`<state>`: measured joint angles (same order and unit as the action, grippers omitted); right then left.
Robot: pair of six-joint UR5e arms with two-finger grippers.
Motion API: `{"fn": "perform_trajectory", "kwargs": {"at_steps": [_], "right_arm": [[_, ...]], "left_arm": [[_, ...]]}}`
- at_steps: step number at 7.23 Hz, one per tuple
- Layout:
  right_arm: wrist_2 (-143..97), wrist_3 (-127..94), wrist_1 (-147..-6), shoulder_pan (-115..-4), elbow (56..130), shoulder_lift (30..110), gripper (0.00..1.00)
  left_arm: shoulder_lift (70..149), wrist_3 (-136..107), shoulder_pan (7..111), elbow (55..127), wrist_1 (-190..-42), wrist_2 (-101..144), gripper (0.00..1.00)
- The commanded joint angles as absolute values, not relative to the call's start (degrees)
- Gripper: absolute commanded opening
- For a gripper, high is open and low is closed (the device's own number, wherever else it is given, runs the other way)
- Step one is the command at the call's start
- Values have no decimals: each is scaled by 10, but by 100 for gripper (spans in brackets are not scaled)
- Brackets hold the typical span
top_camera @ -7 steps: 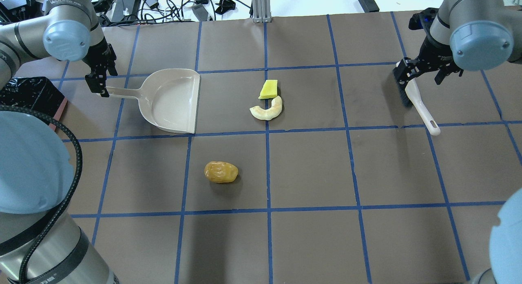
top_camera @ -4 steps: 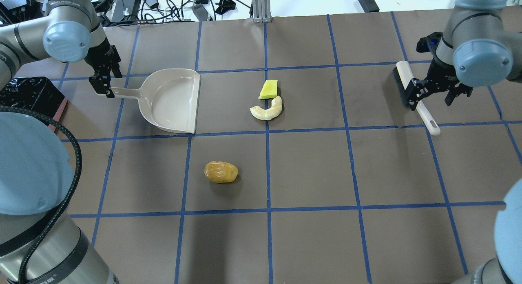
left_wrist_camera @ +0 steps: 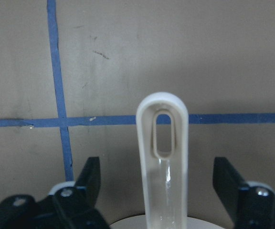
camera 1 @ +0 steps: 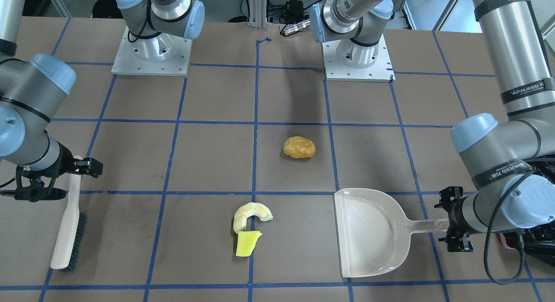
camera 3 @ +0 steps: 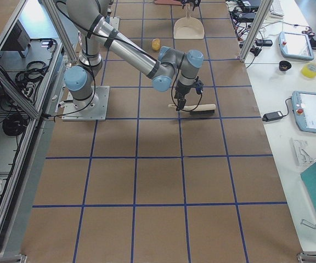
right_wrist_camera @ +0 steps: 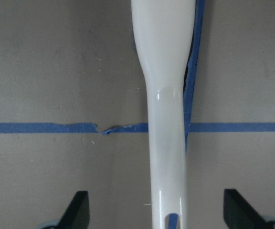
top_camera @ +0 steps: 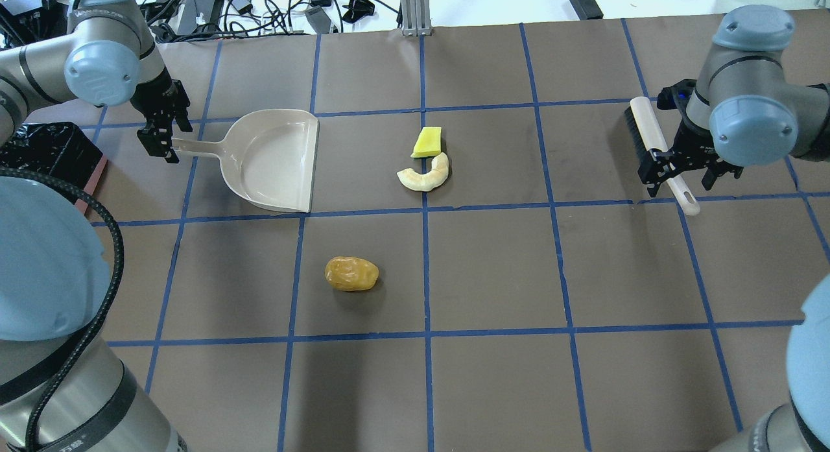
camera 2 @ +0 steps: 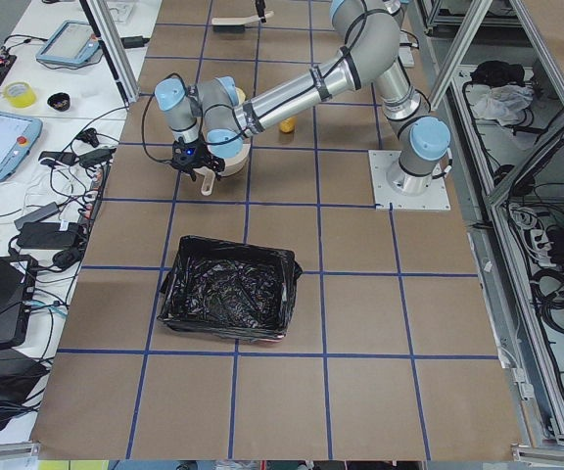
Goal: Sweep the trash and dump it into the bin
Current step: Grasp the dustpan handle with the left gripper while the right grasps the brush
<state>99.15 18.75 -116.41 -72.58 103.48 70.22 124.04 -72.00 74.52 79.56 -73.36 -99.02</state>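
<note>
The left gripper takes hold of the beige dustpan by its handle [camera 1: 427,225] next, to carry the swept trash to the bin [camera 1: 538,250].
The orange-brown lump [top_camera: 351,273] lies in front of the beige dustpan [top_camera: 272,160]. The pale crescent [top_camera: 425,175] and the yellow wedge [top_camera: 427,142] touch at table centre. My left gripper [top_camera: 163,137] is open, its fingers on either side of the dustpan handle [left_wrist_camera: 162,143]. My right gripper [top_camera: 682,178] is open, straddling the white handle [right_wrist_camera: 166,119] of the brush [top_camera: 652,144], near the handle's end. The black-lined bin [camera 2: 228,301] stands at the left edge of the table, beyond the dustpan handle.
Blue tape lines grid the brown table [top_camera: 493,277]. Cables and power supplies [top_camera: 259,8] lie beyond the far edge. The two arm bases [camera 1: 151,55] stand on the robot's side.
My right gripper has moved along the brush from its head toward the handle's end. My left gripper has shifted slightly at the dustpan handle. The trash has not moved.
</note>
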Motion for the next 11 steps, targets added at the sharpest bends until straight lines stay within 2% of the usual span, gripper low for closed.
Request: {"fn": "perform_trajectory", "kwargs": {"at_steps": [1,2,3,4,5,6,7,8,11], "right_arm": [[992,187,-1200,-725,1035,686,100],[991,181,-1199,-725,1035,686,100],[985,179,-1201,-724,1035,687,95],[982,178,-1215,-725,1036,687,88],[982,178,-1215,-725,1036,687,83],[983,176,-1213,-725,1036,689,71],[983,176,-1211,-725,1036,689,61],[983,171,-1210,-724,1039,690,57],[990,170,-1211,-724,1052,690,58]], "left_arm": [[1239,-715,737,801,-732,-984,60],[1238,-715,736,802,-730,-955,34],[1238,-715,736,802,-729,-952,23],[1238,-715,736,803,-729,-948,23],[1238,-715,735,805,-728,-947,11],[1238,-716,731,805,-721,-933,0],[1235,-721,730,803,-710,-927,0],[1236,-735,732,802,-706,-927,0],[1227,-846,741,796,-698,-883,0]]}}
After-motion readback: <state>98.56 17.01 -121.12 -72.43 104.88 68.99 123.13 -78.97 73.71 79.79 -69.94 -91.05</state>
